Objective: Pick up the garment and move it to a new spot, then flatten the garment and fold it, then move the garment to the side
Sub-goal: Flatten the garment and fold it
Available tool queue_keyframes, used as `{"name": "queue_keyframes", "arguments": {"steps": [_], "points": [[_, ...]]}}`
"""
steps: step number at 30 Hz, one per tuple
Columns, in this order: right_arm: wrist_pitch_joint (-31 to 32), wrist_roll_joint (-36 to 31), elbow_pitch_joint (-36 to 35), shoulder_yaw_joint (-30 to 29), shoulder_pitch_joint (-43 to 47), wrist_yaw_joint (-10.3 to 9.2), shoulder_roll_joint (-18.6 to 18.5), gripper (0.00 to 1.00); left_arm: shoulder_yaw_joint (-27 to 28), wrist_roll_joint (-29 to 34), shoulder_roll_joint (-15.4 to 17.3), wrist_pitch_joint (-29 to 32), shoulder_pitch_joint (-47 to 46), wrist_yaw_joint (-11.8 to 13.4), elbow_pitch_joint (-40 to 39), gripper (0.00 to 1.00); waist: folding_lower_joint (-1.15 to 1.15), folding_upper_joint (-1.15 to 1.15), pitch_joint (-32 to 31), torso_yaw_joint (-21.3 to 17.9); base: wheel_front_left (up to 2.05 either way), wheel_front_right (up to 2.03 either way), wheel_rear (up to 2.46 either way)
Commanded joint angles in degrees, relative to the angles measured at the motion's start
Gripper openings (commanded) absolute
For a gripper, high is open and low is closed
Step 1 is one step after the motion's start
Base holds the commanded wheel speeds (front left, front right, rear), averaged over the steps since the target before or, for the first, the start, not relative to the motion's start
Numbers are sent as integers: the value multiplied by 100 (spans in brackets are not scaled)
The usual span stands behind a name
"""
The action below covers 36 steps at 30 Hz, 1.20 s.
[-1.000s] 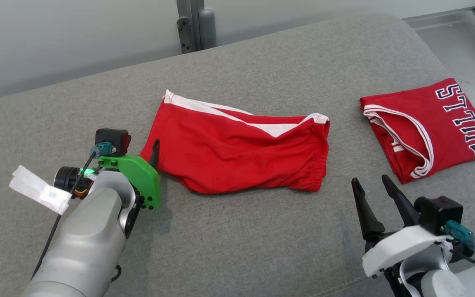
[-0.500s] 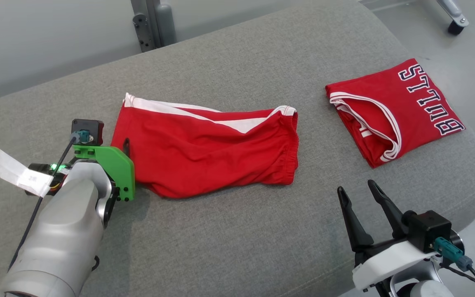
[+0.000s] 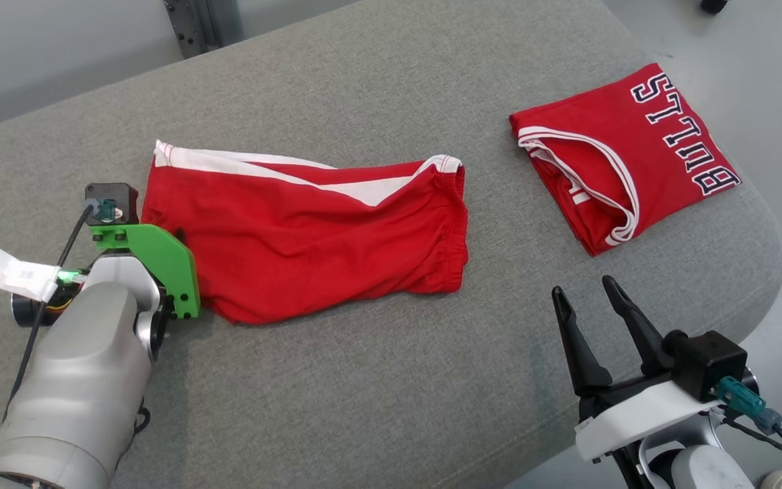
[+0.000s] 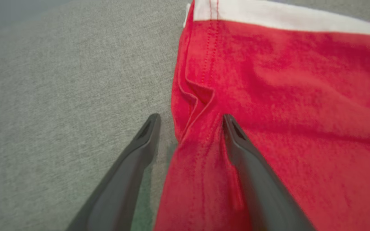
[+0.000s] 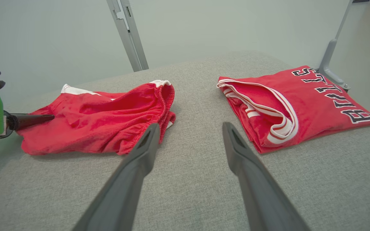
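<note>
My left gripper next needs to pick up the red shorts [image 4: 284, 106] by their stitched leg hem [image 4: 197, 142]. It will then move the garment to a new spot.
The garment, red shorts [image 3: 309, 238] with white side stripes, lies crumpled in the middle of a grey padded surface [image 3: 364, 387]. My left gripper [image 3: 177, 239] is at the shorts' left edge, mostly hidden behind its green mount. In the left wrist view the left gripper [image 4: 190, 118] is open and straddles the hem of the shorts [image 4: 284, 106]: one finger over grey fabric, the other on red cloth. My right gripper [image 3: 582, 286] hovers open at the lower right, holding nothing. In the right wrist view the right gripper [image 5: 190, 125] points between the shorts [image 5: 108, 122] and a jersey.
A folded red jersey [image 3: 628, 156] lettered BULLS lies at the right, near the padded surface's rounded right edge [image 3: 768, 272]; bare floor lies beyond it. A metal post [image 3: 191, 27] stands behind the surface.
The head camera has moved, so everything has shifted left in that view. My left gripper stays at the shorts' left edge, its finger now more hidden. Both grippers remain open.
</note>
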Motion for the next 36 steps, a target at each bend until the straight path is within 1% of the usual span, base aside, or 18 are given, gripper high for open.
{"name": "queue_keyframes", "arguments": {"steps": [1,6,7,8,9,10,12,14,16,19,25,26,28,31,36], "points": [[-42,19,-21,-6,-57,-2,6,100,3,-46,-28,131,98,-61,65,100,0,0,91,-29,0,0,0],[-69,23,-12,-18,-114,-2,15,100,93,-317,-234,556,266,-310,106,100,0,0,186,-16,0,0,0],[-75,20,-1,-25,-118,-2,17,100,99,-358,-280,642,296,-368,112,97,0,0,194,-8,0,0,0],[-83,16,6,-32,-123,-2,19,100,118,-384,-338,734,325,-430,116,75,0,0,199,1,0,0,0],[-89,7,12,-39,-127,-2,23,100,137,-418,-391,828,345,-494,119,49,0,0,202,11,0,0,0],[-90,-4,18,-46,-128,-2,28,100,135,-452,-435,900,355,-545,117,42,0,0,203,23,0,0,0],[-94,-22,28,-55,-137,-2,35,100,103,-450,-475,926,342,-614,83,0,0,0,202,47,0,0,0],[-90,-28,37,-46,-156,-2,41,100,76,-446,-490,931,332,-627,65,0,0,0,190,64,0,0,0],[-90,-35,45,-32,-163,-2,45,100,55,-401,-418,775,315,-599,31,0,0,0,172,79,0,0,0],[-83,-47,52,-39,-184,-2,47,100,30,-322,-310,527,277,-467,10,0,0,0,128,115,0,0,0],[-52,-77,42,-112,-126,-2,19,100,60,-303,-263,77,356,-211,5,0,0,0,-55,297,0,0,0],[-34,-86,39,-113,-111,-2,18,100,78,-329,-270,0,400,-197,-2,0,0,0,-99,336,0,0,0],[-22,-89,35,-123,-79,-2,10,100,170,-437,-309,-259,486,-260,-93,0,0,0,-199,417,0,0,0],[10,-96,19,-124,-44,-2,-2,100,200,-493,-350,-488,701,-304,-141,0,0,0,-362,523,0,0,0],[80,-86,-17,-148,23,-2,-11,100,250,-591,-407,-768,1106,-284,-166,0,0,0,-621,641,0,0,0]]}}
